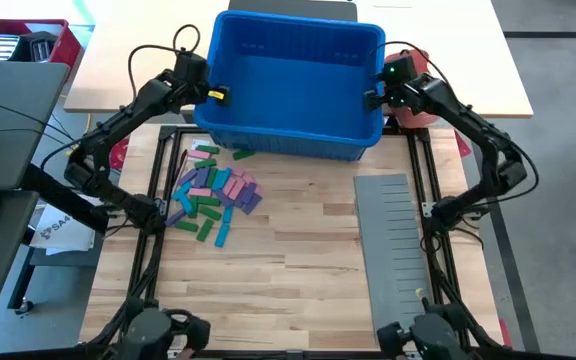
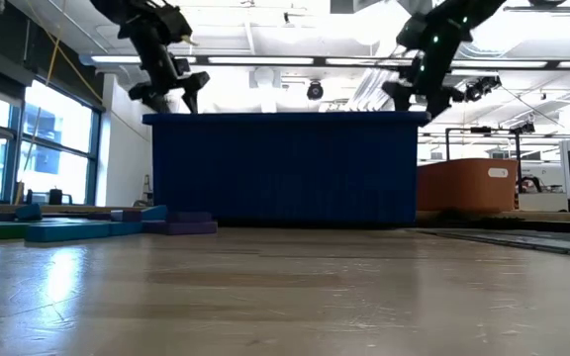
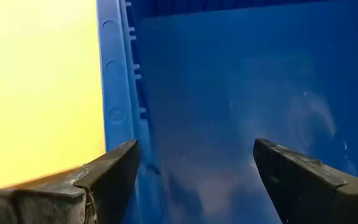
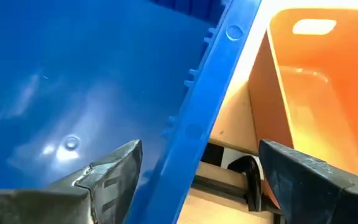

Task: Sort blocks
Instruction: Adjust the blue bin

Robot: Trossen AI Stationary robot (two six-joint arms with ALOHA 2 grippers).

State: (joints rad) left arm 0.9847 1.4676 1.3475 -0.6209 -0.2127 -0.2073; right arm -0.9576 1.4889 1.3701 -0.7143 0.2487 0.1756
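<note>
My left gripper moves lower first, since its fingers hover above the blue bin's rim (image 1: pixel 215 45) and closing now would miss it.
A big blue bin (image 1: pixel 288 90) stands on its base at the table's far middle, seen from the side in the low view (image 2: pixel 285 168). My left gripper (image 3: pixel 194 155) is open at the bin's left wall (image 3: pixel 118 93), one finger outside and one inside. My right gripper (image 4: pixel 197 155) is open astride the right wall's rim (image 4: pixel 219 56) in the same way. In neither wrist view can I see a finger touching the wall. The blocks (image 1: pixel 213 195), green, pink, purple and blue, lie heaped on the table, on the near side of the bin's left part.
A grey slotted divider sheet (image 1: pixel 393 235) lies flat at the table's right. An orange-red tray (image 4: pixel 316 81) stands just right of the bin, beside my right gripper. A red box (image 1: pixel 18 40) sits off the table at the far left. Bare wood lies in the near middle.
</note>
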